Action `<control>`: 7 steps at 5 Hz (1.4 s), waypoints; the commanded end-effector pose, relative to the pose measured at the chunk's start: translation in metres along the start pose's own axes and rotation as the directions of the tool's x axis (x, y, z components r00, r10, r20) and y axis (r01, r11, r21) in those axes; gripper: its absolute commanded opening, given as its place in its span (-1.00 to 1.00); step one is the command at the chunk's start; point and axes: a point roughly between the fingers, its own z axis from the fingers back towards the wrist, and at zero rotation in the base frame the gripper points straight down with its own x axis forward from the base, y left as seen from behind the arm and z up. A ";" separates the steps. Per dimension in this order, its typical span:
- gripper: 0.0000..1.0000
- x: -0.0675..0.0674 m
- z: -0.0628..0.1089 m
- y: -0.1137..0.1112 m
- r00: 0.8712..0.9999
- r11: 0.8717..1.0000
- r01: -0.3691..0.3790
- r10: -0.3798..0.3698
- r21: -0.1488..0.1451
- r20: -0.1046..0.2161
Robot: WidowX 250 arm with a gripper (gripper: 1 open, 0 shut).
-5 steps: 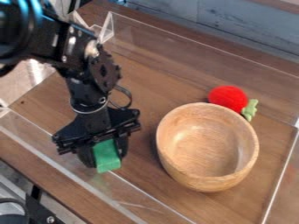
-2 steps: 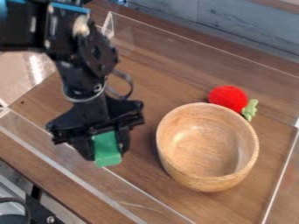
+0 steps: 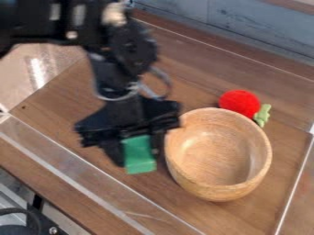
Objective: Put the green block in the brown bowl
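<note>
My gripper should keep holding the green block (image 3: 140, 153) and move about 7 cm across, over the bowl, and about 3 cm up before letting go, since the block hangs short of the brown bowl's rim (image 3: 170, 157) and would miss if my gripper opened now.
The green block (image 3: 140, 153) hangs between the fingers of my black gripper (image 3: 136, 139), which is shut on it just above the table. It sits right beside the left rim of the brown bowl (image 3: 219, 153), a large round wooden bowl with nothing in it. My arm comes down from the upper left and hides the block's top part.
A red round toy with a small green bit (image 3: 244, 103) lies behind the bowl at the right. A clear plastic wall (image 3: 73, 188) runs along the front and sides of the wooden table.
My gripper has carried the green block to the right, from the table's left part up to the bowl's left rim. The bowl and the red toy stayed put.
</note>
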 end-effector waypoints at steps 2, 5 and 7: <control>-1.00 -0.030 -0.008 -0.064 0.993 0.990 0.109 -0.112 -0.085 -0.026; -1.00 -0.024 0.011 -0.062 0.988 0.985 0.152 -0.154 -0.076 -0.015; -1.00 -0.001 0.015 -0.045 0.980 0.981 0.178 -0.185 -0.078 -0.079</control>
